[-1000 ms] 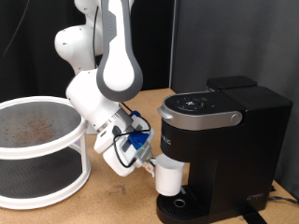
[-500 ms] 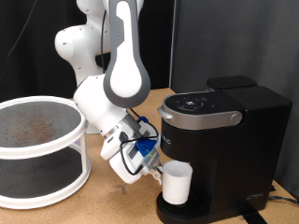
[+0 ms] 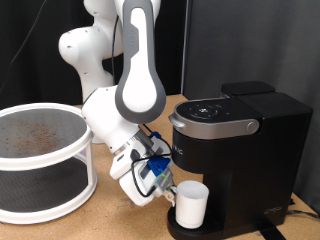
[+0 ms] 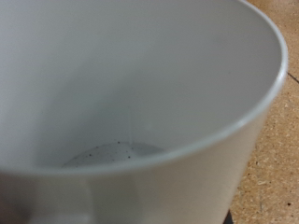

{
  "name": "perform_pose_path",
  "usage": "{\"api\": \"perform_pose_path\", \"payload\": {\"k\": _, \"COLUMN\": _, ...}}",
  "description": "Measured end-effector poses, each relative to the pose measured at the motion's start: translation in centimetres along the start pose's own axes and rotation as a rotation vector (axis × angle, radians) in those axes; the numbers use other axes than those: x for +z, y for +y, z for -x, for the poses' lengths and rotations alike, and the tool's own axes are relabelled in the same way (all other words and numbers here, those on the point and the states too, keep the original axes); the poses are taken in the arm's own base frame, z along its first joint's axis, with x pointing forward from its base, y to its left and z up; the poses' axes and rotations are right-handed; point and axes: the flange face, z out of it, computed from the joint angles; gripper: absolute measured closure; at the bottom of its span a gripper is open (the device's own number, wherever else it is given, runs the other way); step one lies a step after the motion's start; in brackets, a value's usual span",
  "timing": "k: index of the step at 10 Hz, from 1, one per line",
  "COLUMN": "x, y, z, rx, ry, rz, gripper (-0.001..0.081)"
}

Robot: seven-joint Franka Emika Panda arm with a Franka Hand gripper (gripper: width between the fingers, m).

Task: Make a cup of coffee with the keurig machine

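Observation:
The bottom of the white cup is on the drip tray under the brew head, so the cup would stay upright. My gripper needs to open now.
The white cup (image 3: 190, 205) stands upright under the brew head of the black keurig machine (image 3: 235, 150), on or just above its drip tray. My gripper (image 3: 167, 190) is at the cup's side toward the exterior view's left, shut on the cup. In the wrist view the cup (image 4: 140, 103) fills the frame; its inside is empty apart from a few dark specks at the bottom. The gripper's fingers do not show in the wrist view. The machine's lid is down.
A round white two-tier rack (image 3: 40, 160) stands at the exterior view's left on the wooden table (image 3: 110, 222). The white arm (image 3: 130, 90) leans down between rack and machine. A dark backdrop is behind.
The gripper has carried the cup down and toward the exterior view's right, from in front of the machine's brew head to under it near the drip tray.

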Motion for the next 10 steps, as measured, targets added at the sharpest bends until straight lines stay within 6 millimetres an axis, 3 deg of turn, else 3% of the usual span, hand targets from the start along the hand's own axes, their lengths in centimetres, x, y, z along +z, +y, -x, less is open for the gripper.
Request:
{"api": "perform_pose_path", "payload": {"k": 2, "x": 0.2, "y": 0.0, "z": 0.1, "rx": -0.004, "ry": -0.006, "rz": -0.025, "gripper": 0.0732}}
{"api": "perform_pose_path", "payload": {"k": 3, "x": 0.1, "y": 0.1, "z": 0.1, "rx": -0.003, "ry": -0.015, "rz": -0.038, "gripper": 0.0613}}
{"api": "perform_pose_path", "payload": {"k": 4, "x": 0.0, "y": 0.3, "z": 0.2, "rx": 0.0, "ry": -0.024, "rz": -0.05, "gripper": 0.0613}}
{"api": "perform_pose_path", "payload": {"k": 5, "x": -0.3, "y": 0.6, "z": 0.4, "rx": 0.004, "ry": -0.034, "rz": -0.056, "gripper": 0.0412}}
{"api": "perform_pose_path", "payload": {"k": 6, "x": -1.0, "y": 1.0, "z": 0.8, "rx": 0.01, "ry": -0.035, "rz": -0.054, "gripper": 0.0412}}
{"api": "perform_pose_path", "payload": {"k": 8, "x": -3.0, "y": 2.1, "z": 2.0, "rx": 0.007, "ry": -0.054, "rz": -0.08, "gripper": 0.01}}
{"api": "perform_pose_path", "payload": {"k": 9, "x": -4.1, "y": 2.6, "z": 2.5, "rx": 0.013, "ry": -0.058, "rz": -0.101, "gripper": 0.01}}
{"api": "perform_pose_path", "payload": {"k": 10, "x": -5.3, "y": 2.9, "z": 2.6, "rx": 0.021, "ry": -0.062, "rz": -0.125, "gripper": 0.0021}}
